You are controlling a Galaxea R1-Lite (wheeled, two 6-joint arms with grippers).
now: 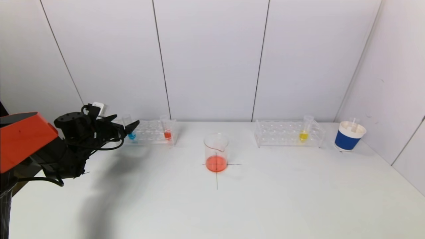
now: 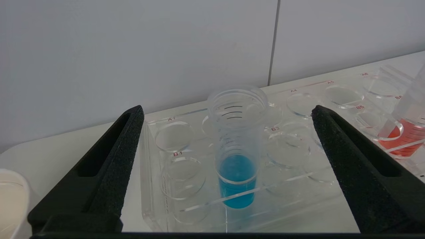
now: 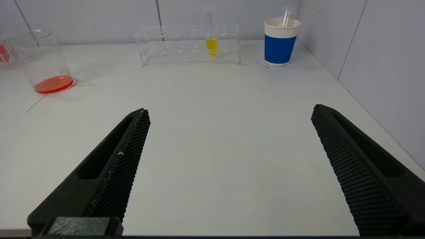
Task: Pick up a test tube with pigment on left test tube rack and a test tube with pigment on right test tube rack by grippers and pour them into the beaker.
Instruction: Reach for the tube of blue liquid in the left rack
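I will reach the blue tube with my left gripper and grab the tube's upper side below its rim (image 1: pixel 127 120). The clear rack (image 1: pixel 148 131) surrounds the tube's lower half.
The left rack (image 1: pixel 151 132) of clear plastic holds a tube of blue pigment (image 1: pixel 131 135) and a tube of red pigment (image 1: pixel 167 134). My left gripper (image 1: pixel 127 125) is open just in front of the blue tube (image 2: pixel 237 159), which stands upright in line with the gap between the fingers (image 2: pixel 119 159), untouched. The right rack (image 1: pixel 289 133) holds a tube of yellow pigment (image 1: pixel 303 135). A glass beaker (image 1: pixel 216 152) with red liquid stands at the table's centre. My right gripper (image 3: pixel 230 113) is open over bare table, out of the head view, far from the yellow tube (image 3: pixel 211 44).
A blue-and-white paper cup (image 1: pixel 348 136) with an empty tube in it stands at the far right by the wall. A white rim (image 2: pixel 11 199) shows beside the left rack's end. Wall panels run close behind both racks.
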